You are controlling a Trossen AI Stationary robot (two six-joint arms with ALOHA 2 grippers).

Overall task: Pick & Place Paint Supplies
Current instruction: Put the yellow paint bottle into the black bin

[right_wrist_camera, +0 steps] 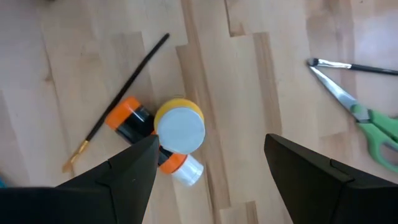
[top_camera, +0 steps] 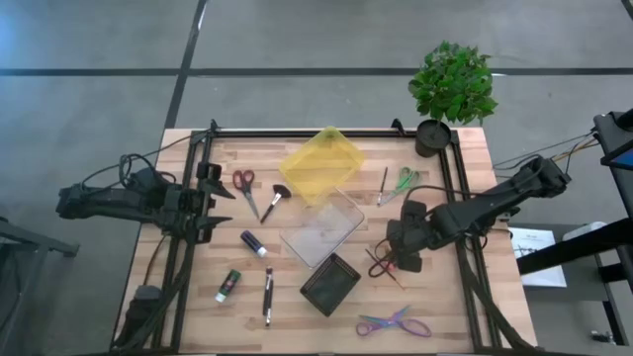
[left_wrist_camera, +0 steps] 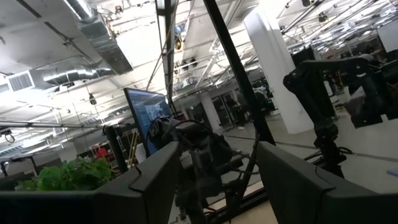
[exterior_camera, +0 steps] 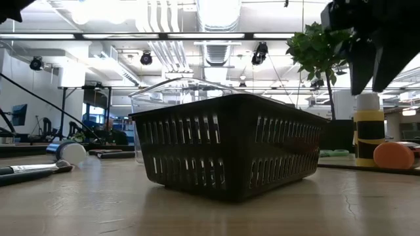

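Observation:
Next, to stand the yellow bottle in the black basket, my right gripper grabs its white-end with the cap [right_wrist_camera: 180, 129].
My right gripper [top_camera: 399, 259] [right_wrist_camera: 211, 149] hangs open, pointing down over a small cluster right of the black basket [top_camera: 329, 284]. The cluster holds an upright yellow bottle [right_wrist_camera: 180, 126] with a white cap, an orange-red bottle [right_wrist_camera: 177, 165] with a black label lying on its side, and a thin brush [right_wrist_camera: 118, 93]. A dark blue bottle [top_camera: 254, 243], a green bottle [top_camera: 228, 286] and a dark brush [top_camera: 268, 295] lie on the table's left half. Another brush [top_camera: 275, 201] lies beside red scissors [top_camera: 244, 188]. My left gripper [top_camera: 220, 203] [left_wrist_camera: 217, 165] waits open at the left, raised and holding nothing.
A yellow tray [top_camera: 321, 163] and a clear box [top_camera: 321, 229] sit mid-table, behind the basket. Green scissors [top_camera: 404, 182] and a brush [top_camera: 383, 185] lie far right, purple scissors [top_camera: 394, 323] near the front edge. A potted plant [top_camera: 452, 89] stands at the far right corner.

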